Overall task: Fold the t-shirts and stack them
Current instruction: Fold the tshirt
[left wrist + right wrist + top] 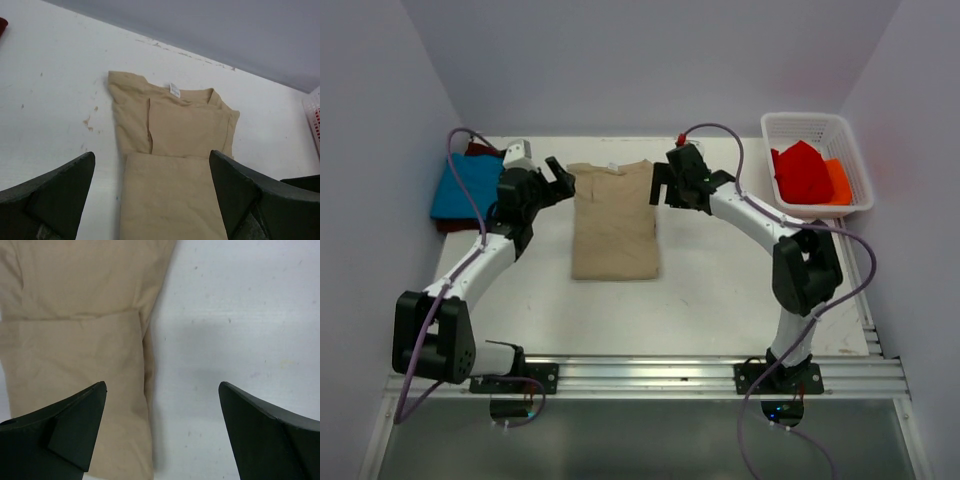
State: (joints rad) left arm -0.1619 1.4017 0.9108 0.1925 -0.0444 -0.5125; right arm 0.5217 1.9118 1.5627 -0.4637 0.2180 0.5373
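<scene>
I need my right gripper to grab the tan t-shirt (613, 220) next at the corner of its folded edge, farthest from the collar, to fold that edge toward the collar.
The tan t-shirt (613, 220) lies flat on the white table, sleeves folded in, collar toward the back wall. It also shows in the left wrist view (175, 165) and in the right wrist view (75, 355). My left gripper (560, 178) is open and empty, above the shirt's back left corner; its midpoint (152, 200) is over the cloth. My right gripper (660, 186) is open and empty, above the shirt's back right edge; its midpoint (162, 430) is just beside that edge. The bright blue t-shirt (468, 185) lies folded at the far left on the dark maroon t-shirt (480, 149).
A white basket (817, 125) stands at the back right, holding a red cloth (803, 172) and an orange cloth (837, 182). The walls close in at the back and sides. A metal rail (640, 375) runs along the near edge.
</scene>
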